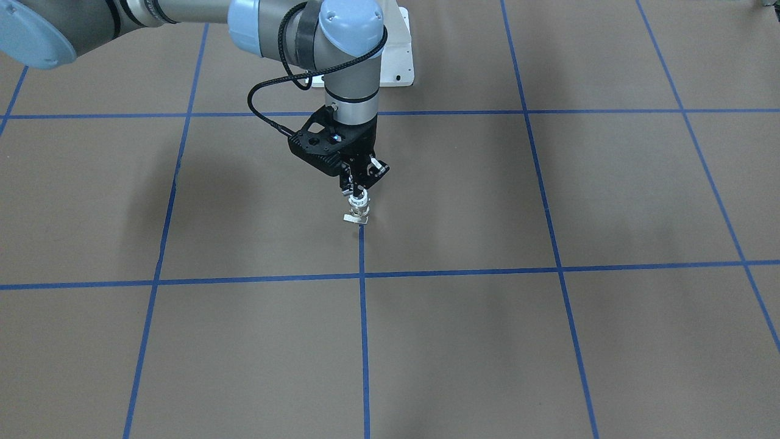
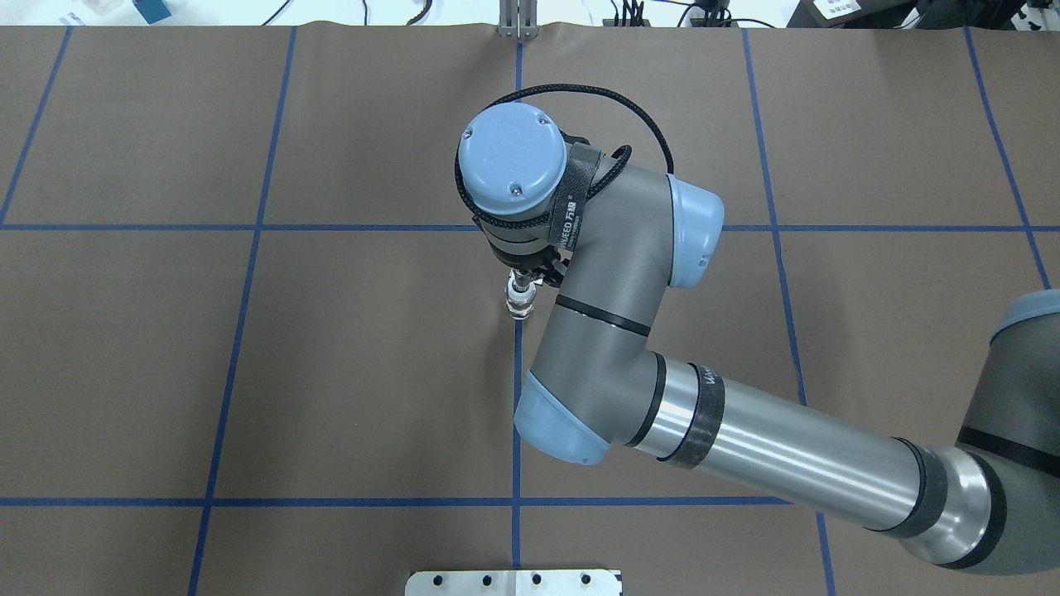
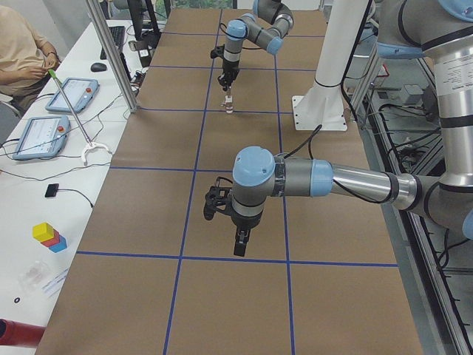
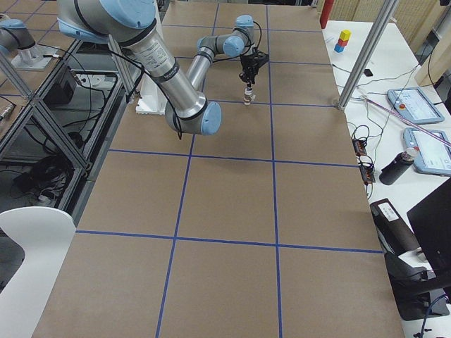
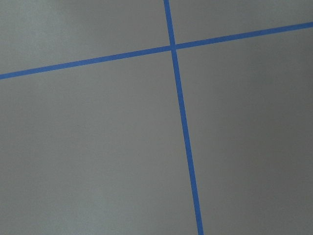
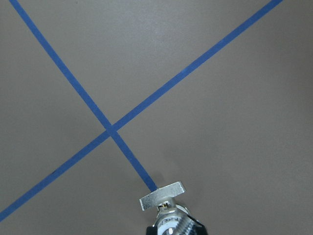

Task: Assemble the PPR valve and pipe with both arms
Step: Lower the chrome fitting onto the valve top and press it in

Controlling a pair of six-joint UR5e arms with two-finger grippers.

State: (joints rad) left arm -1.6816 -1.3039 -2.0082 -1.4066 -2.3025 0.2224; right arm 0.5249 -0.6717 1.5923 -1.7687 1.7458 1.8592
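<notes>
I should keep hold of the chrome fitting with my right gripper for now, because it isn't pressed into the top of the PPR valve (image 1: 356, 219) yet.
My right gripper (image 1: 358, 192) points straight down over the middle of the table, shut on the chrome fitting at the top of the PPR valve (image 1: 358, 208). The valve stands upright with its white ring up below the fingers and its flat pale handle tab (image 6: 162, 196) out to the side, on the paper at the end of a blue tape line. It also shows in the overhead view (image 2: 518, 302). The chrome fitting shows in the right wrist view. My left gripper (image 3: 240, 242) hovers empty over the table's near end; I cannot tell whether it is open or shut.
The brown paper table carries a blue tape grid (image 1: 362, 275). The white pedestal base (image 1: 397, 55) stands behind the right gripper. A side bench holds tablets (image 3: 41, 133), coloured blocks (image 3: 48, 235) and cables, with a seated operator (image 3: 22, 44).
</notes>
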